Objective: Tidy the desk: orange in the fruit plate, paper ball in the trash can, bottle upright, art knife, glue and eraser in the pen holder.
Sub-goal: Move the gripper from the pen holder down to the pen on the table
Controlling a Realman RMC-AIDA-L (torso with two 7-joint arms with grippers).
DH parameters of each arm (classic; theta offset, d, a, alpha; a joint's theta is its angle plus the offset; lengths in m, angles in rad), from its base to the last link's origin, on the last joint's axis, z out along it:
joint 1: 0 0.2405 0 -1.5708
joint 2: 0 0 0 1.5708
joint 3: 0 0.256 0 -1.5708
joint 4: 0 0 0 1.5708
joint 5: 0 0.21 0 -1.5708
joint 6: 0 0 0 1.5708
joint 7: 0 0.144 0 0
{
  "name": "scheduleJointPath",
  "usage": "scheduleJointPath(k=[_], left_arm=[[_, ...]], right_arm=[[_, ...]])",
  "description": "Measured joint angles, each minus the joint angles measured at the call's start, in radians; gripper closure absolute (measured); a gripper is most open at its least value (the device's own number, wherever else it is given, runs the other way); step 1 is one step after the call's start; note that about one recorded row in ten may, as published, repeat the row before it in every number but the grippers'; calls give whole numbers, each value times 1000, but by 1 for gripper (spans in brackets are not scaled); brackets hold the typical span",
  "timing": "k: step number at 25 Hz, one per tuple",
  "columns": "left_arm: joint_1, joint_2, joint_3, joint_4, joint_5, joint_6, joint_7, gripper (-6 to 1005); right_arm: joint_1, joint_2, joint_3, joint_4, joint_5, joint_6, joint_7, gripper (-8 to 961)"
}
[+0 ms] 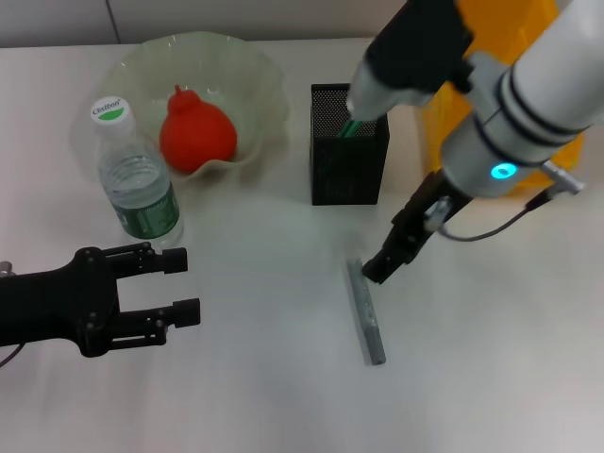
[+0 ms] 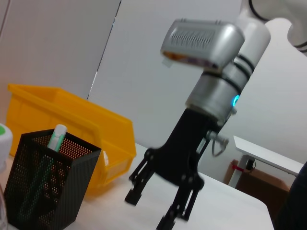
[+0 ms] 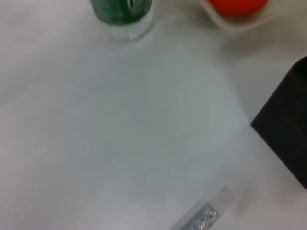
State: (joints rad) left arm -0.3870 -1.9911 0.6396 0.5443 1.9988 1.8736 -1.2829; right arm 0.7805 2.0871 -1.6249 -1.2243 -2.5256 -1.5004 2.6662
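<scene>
The art knife's far end [image 1: 355, 267] [image 3: 218, 203] is below and beside my right fingers, so my right gripper should lower and line up first, then close on the knife.
The grey art knife [image 1: 365, 311] lies flat on the table in front of the black mesh pen holder [image 1: 348, 144]; it also shows in the right wrist view [image 3: 204, 218]. A green-and-white marker pen [image 1: 351, 125] stands in the holder. My right gripper [image 1: 385, 264] is open and empty, just above the knife's far end; the left wrist view [image 2: 147, 212] shows its fingers spread. The orange [image 1: 196, 133] sits in the fruit plate [image 1: 255, 71]. The bottle [image 1: 137, 179] stands upright beside the plate. My left gripper [image 1: 186, 285] is open and empty at the lower left. No eraser is in view, but a white paper ball shows partly in the yellow bin in the left wrist view.
A yellow bin [image 1: 528, 28] stands behind my right arm at the back right, and shows in the left wrist view [image 2: 72, 115] behind the pen holder [image 2: 48, 182]. The right wrist view shows the bottle's base [image 3: 122, 14] and the pen holder's edge [image 3: 288, 134].
</scene>
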Motion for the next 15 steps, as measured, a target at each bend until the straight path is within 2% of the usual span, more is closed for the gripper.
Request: scheduleJointPath(k=[7, 15], left_arm=[[2, 0, 0, -7, 2, -3, 1, 256], [6, -1, 1, -9, 3, -2, 6, 256]], right_arm=[[-5, 4, -134, 51, 3, 127, 43, 151], [-3, 5, -199, 108, 15, 214, 64, 208]])
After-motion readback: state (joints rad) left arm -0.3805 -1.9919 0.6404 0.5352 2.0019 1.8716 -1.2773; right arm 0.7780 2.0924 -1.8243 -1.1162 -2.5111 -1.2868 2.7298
